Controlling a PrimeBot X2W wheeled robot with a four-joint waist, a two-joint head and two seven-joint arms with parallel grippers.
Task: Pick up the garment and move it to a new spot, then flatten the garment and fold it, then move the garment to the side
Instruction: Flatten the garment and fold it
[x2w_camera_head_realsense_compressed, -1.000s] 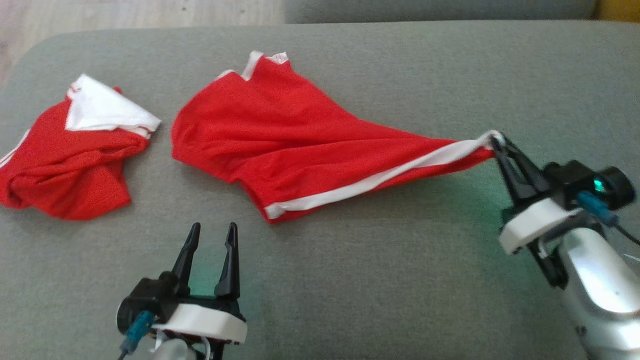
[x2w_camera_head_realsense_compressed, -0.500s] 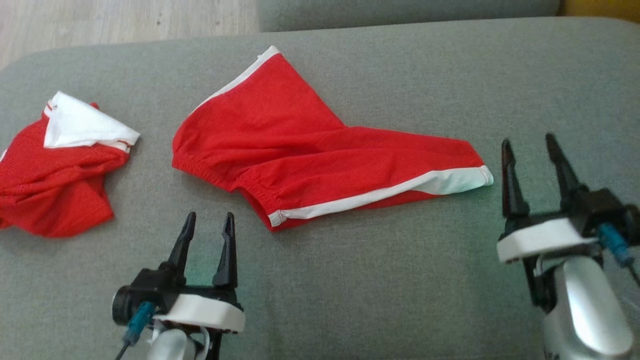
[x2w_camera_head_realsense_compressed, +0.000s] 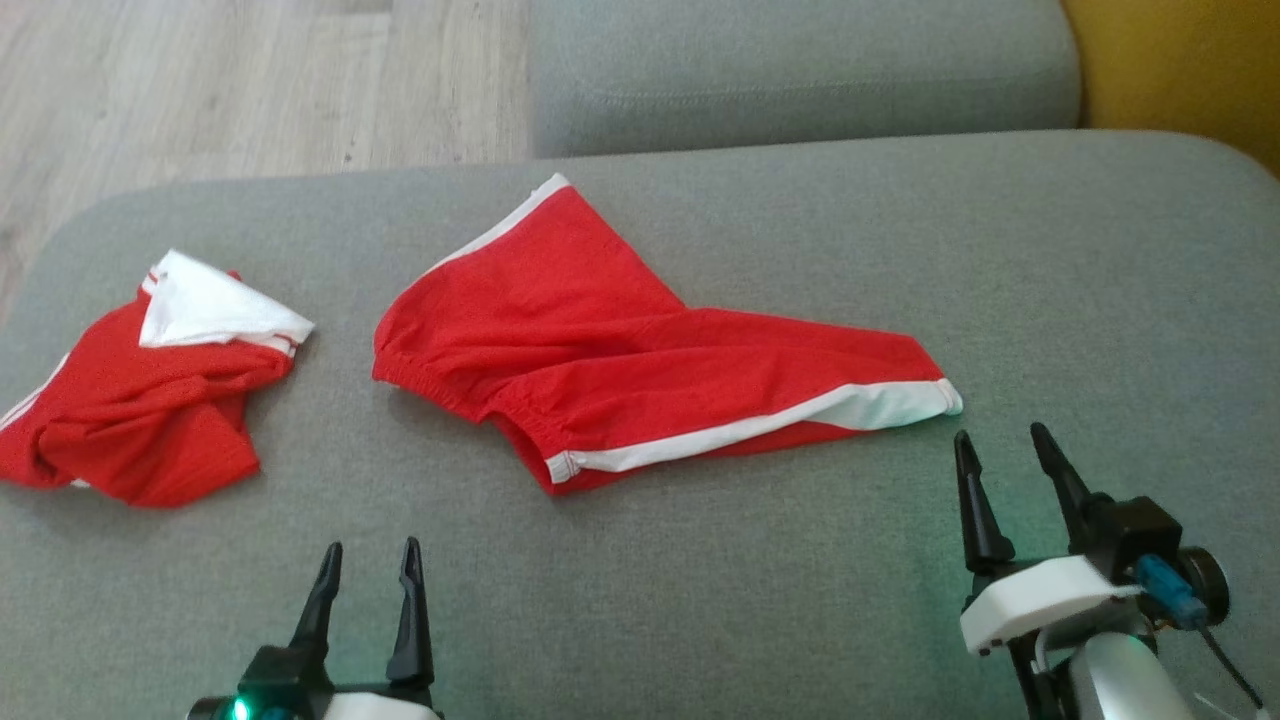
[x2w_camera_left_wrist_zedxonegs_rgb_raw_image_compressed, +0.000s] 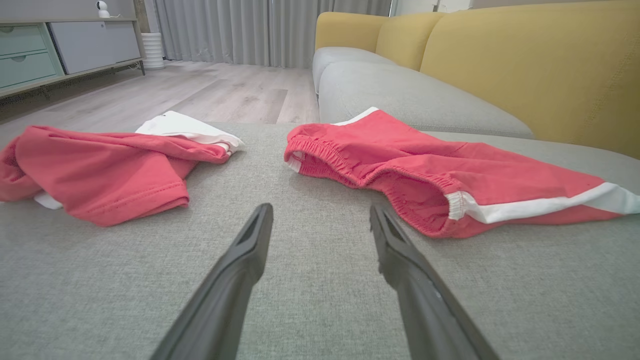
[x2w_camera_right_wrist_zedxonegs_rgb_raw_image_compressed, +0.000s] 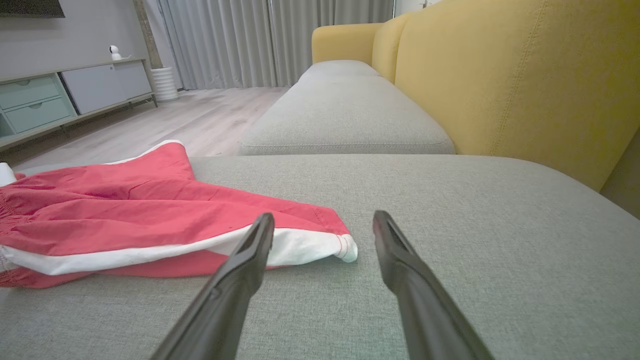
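The gaping edge (x2w_camera_head_realsense_compressed: 524, 442) (x2w_camera_left_wrist_zedxonegs_rgb_raw_image_compressed: 420, 201) stands up at the white end of the garment's waistband while the leg lies flat. My left gripper will pinch the garment there next.
The garment (x2w_camera_head_realsense_compressed: 640, 355), red shorts with a white side stripe, lies spread on the grey cushion (x2w_camera_head_realsense_compressed: 800, 580); it also shows in the left wrist view (x2w_camera_left_wrist_zedxonegs_rgb_raw_image_compressed: 425, 170) and the right wrist view (x2w_camera_right_wrist_zedxonegs_rgb_raw_image_compressed: 150, 220). Its white-trimmed leg end (x2w_camera_head_realsense_compressed: 935, 398) points right. My right gripper (x2w_camera_head_realsense_compressed: 1000, 438) stands open just below and right of that end, holding nothing (x2w_camera_right_wrist_zedxonegs_rgb_raw_image_compressed: 322, 220). My left gripper (x2w_camera_head_realsense_compressed: 370, 548) is open at the lower left, apart from the waistband (x2w_camera_left_wrist_zedxonegs_rgb_raw_image_compressed: 320, 212).
A second red and white garment (x2w_camera_head_realsense_compressed: 140, 400) lies crumpled at the cushion's left (x2w_camera_left_wrist_zedxonegs_rgb_raw_image_compressed: 100, 170). Another grey cushion (x2w_camera_head_realsense_compressed: 800, 80) sits behind, with a yellow sofa back (x2w_camera_right_wrist_zedxonegs_rgb_raw_image_compressed: 525, 75) to the right and wooden floor (x2w_camera_head_realsense_compressed: 250, 90) beyond the left edge.
My right gripper opened and let go of the garment's white-trimmed end, then drew back toward me. The shorts settled flat on the cushion. The camera view has also shifted.
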